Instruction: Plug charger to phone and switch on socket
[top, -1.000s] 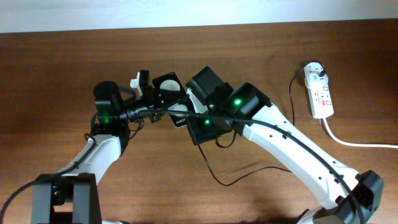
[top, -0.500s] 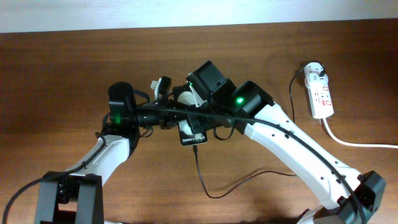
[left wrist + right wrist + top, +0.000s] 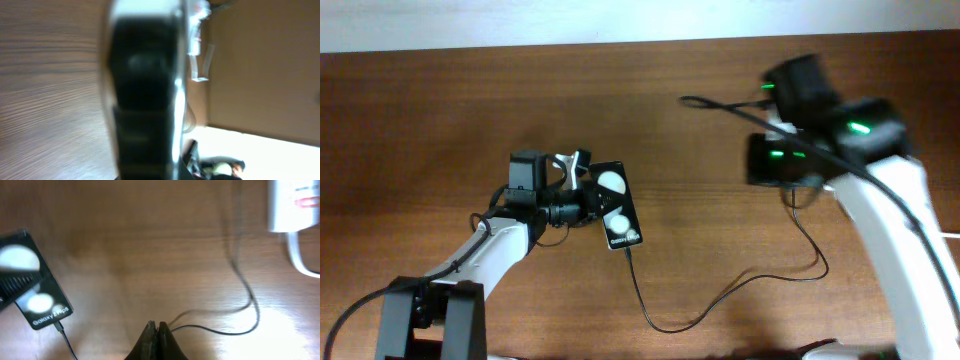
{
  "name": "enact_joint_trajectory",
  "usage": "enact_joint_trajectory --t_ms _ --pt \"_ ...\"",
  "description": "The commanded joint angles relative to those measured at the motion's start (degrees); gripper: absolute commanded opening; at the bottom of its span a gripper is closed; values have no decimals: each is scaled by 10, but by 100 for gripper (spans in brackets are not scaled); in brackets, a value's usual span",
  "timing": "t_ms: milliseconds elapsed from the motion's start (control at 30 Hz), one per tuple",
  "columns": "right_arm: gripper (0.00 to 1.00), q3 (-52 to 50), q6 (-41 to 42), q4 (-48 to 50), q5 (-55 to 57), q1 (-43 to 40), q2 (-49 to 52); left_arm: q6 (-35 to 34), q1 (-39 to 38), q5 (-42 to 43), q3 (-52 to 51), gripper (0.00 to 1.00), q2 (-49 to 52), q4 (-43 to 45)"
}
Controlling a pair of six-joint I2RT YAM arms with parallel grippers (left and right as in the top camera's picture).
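Observation:
The phone in my fingers hangs above the wooden tabletop with a gap underneath, so it comes down, before my left gripper opens.
The black phone (image 3: 616,206) is held over the middle of the table, its face with two white spots up; it also shows in the right wrist view (image 3: 47,311). The charger cable (image 3: 720,300) runs from the phone's lower end, its connector (image 3: 60,326) in the port, and loops right across the table (image 3: 250,305). My left gripper (image 3: 578,188) is shut on the phone's left edge. My right gripper (image 3: 156,328) is shut and empty, above the table left of the socket (image 3: 292,205). In the overhead view my right arm (image 3: 790,150) hides the socket.
The thick white cord (image 3: 298,260) leaves the socket's lower end. A black robot cable (image 3: 705,102) arcs out left of my right arm. The left wrist view is blurred and shows a dark shape (image 3: 145,90) against the wooden table (image 3: 440,120), with the white socket and its cord beyond.
My right arm has swung from the phone to the far right, over the socket. The phone now shows fully with the charger cable in it. My left gripper shifted slightly with the phone.

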Motion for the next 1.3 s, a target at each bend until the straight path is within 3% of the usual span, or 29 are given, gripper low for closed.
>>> enact_joint_trajectory --t_ms 0,133,200,367,433,600,700,800,867,1000,1267 --pt "4 15 3 2 2 -59 -90 9 0 -43 3 0 -3 31" --pt "4 15 3 5 52 -106 -200 -26 -15 -27 87 0 -4 29" --pt "4 15 3 5 92 -107 -239 -26 -41 -77 153 0 -4 -2" --pt "4 15 5 5 107 -107 -275 76 -146 -333 375 0 -3 -240" --pt "4 15 5 5 107 -107 -275 97 -160 -395 449 0 -3 -312" --pt "4 15 5 2 105 -107 -275 131 -160 -428 623 0 47 -428" --pt "5 11 5 -2 105 -107 -275 131 -160 -393 673 0 121 -460" --pt "5 -10 5 -7 105 -107 -271 178 -159 -191 675 0 226 -481" --pt "5 -18 5 -10 105 -107 -267 196 -159 -148 675 0 287 -492" --pt "6 -57 5 -12 105 -107 -259 195 -155 -146 675 0 368 -493" --pt "5 -90 5 -17 105 -107 -184 189 -132 -238 670 1 393 -494"
